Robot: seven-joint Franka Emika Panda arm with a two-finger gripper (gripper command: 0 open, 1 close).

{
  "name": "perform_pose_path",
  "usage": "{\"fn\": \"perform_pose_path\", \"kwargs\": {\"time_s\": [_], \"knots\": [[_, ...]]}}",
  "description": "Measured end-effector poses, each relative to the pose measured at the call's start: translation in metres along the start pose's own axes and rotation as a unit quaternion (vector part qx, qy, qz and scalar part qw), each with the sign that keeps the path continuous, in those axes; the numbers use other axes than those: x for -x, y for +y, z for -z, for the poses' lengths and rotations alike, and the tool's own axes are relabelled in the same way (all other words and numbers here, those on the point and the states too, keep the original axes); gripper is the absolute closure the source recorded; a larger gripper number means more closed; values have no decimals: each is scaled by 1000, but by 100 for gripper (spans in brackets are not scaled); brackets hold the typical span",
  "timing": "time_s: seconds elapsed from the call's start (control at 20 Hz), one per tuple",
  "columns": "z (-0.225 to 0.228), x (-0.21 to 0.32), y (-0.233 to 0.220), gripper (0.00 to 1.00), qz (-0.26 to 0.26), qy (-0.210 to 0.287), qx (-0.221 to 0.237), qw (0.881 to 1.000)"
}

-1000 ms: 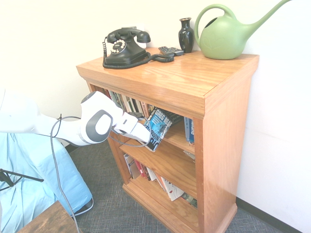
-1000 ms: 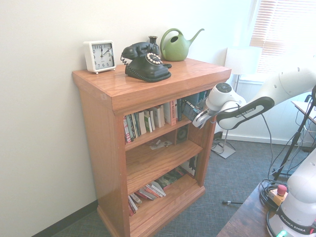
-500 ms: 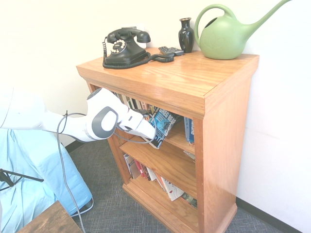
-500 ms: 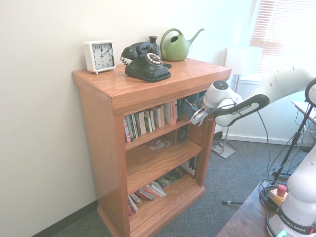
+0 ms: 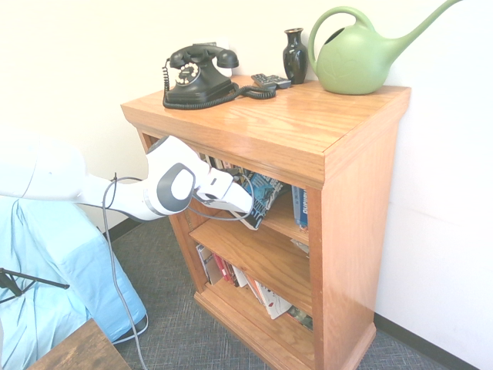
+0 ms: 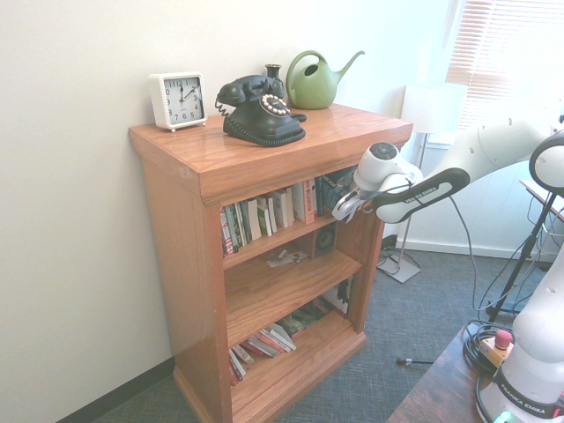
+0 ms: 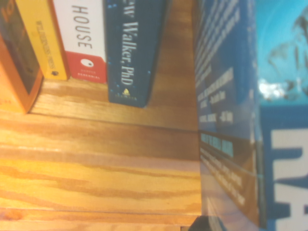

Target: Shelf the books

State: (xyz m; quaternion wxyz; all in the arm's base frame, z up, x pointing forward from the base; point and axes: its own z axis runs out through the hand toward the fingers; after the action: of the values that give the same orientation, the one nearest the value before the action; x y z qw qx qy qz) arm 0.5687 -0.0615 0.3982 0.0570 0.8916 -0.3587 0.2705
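Observation:
The robot's gripper should keep hold of the book and move it about 3 cm farther into the shelf, toward the dark blue spine, and about 1 cm up before letting go, because the book's lower corner (image 5: 253, 226) sticks out past the shelf's front edge.
The book (image 5: 265, 193), a thick paperback with a blue-and-black cover, stands tilted in the top shelf opening of the wooden bookcase (image 5: 347, 200). My gripper (image 5: 243, 205) is shut on its lower outer edge. From the other side the book (image 6: 336, 186) shows just under the top board, with the gripper (image 6: 340, 210) at the shelf's front edge. In the wrist view the book's blue cover (image 7: 230, 120) fills the right side above the shelf board (image 7: 96, 163), with a gap between it and a dark blue spine (image 7: 134, 48).
A row of upright books (image 6: 264, 216) fills the far part of the top shelf, and blue spines (image 5: 299, 206) stand at its other end. Lower shelves hold leaning books (image 5: 262, 297). A telephone (image 5: 196, 75), vase (image 5: 295, 55), watering can (image 5: 358, 58) and clock (image 6: 178, 100) stand on top.
The arm has pushed forward toward the bookcase, carrying the book deeper into the top shelf opening. The grip has stayed shut on it.

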Motion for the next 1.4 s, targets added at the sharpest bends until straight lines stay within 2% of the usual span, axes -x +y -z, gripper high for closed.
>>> {"fn": "perform_pose_path", "kwargs": {"time_s": [0.45,0.5,1.4], "knots": [[-1,-14,-25,100,3,8,4,1000],[-1,-16,-28,0,3,9,6,1000],[-2,-16,-33,0,2,10,11,1000]]}}
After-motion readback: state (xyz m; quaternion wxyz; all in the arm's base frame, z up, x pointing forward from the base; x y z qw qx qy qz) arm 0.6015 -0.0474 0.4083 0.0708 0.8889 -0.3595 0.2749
